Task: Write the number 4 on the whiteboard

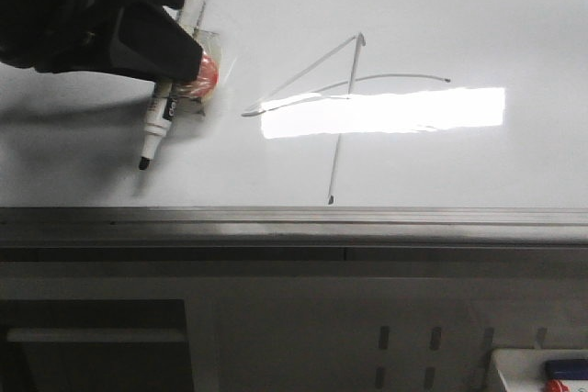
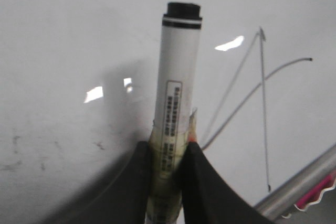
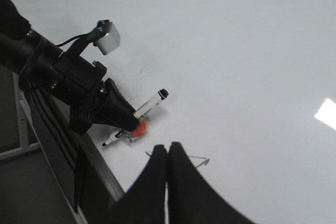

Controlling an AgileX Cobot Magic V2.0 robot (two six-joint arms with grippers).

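I need to keep holding the white marker with my left gripper and should move it about 5 cm toward the whiteboard until it rests against it. Its dark tip is still hanging in front of the board, so it's too early to let go.
The number 4 (image 1: 347, 89) is drawn in thin dark lines on the whiteboard (image 1: 441, 16), partly across a bright glare. It also shows in the left wrist view (image 2: 262, 98). My left gripper (image 1: 179, 75) is shut on a white marker (image 1: 175, 71) with taped orange padding, left of the 4. The marker's tip (image 1: 144, 163) points down at the board; I cannot tell if it touches. In the left wrist view the marker (image 2: 176, 98) stands between the black fingers (image 2: 202, 182). My right gripper (image 3: 168, 153) is shut and empty, high above the board, hiding part of the 4 (image 3: 202, 159).
A grey metal rail (image 1: 294, 225) runs along the board's near edge, with a grey panel below it. A tray corner with small items (image 1: 547, 369) sits at the lower right. Faint smudges (image 2: 16, 150) mark the board.
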